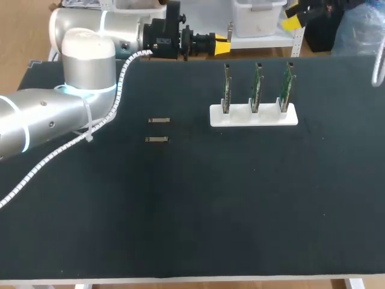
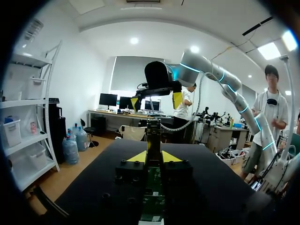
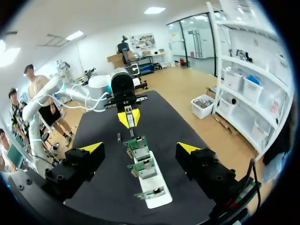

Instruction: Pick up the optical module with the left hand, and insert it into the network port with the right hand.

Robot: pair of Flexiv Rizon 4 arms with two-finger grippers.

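Observation:
The right gripper grabs the module by its bare end (image 1: 230,27) next, since yellow fingertips already cover its middle.
My left gripper (image 1: 221,45) hangs raised over the table's far side, its yellow tips pointing right and shut on a thin metal optical module (image 2: 153,133) that stands up between them. Two more modules (image 1: 159,120) lie flat on the black mat to the left of the white holder (image 1: 253,115). The holder carries three upright green port boards (image 1: 257,84). In the right wrist view my right gripper (image 3: 140,149) is open with nothing between its fingers, and it looks down the row of boards (image 3: 140,161) toward the left gripper (image 3: 129,117). The left wrist view shows the right gripper (image 2: 156,101) facing it.
The black mat (image 1: 210,211) covers the table. The left arm's white cable (image 1: 72,141) trails over the mat's left part. The right arm's body is out of the head view.

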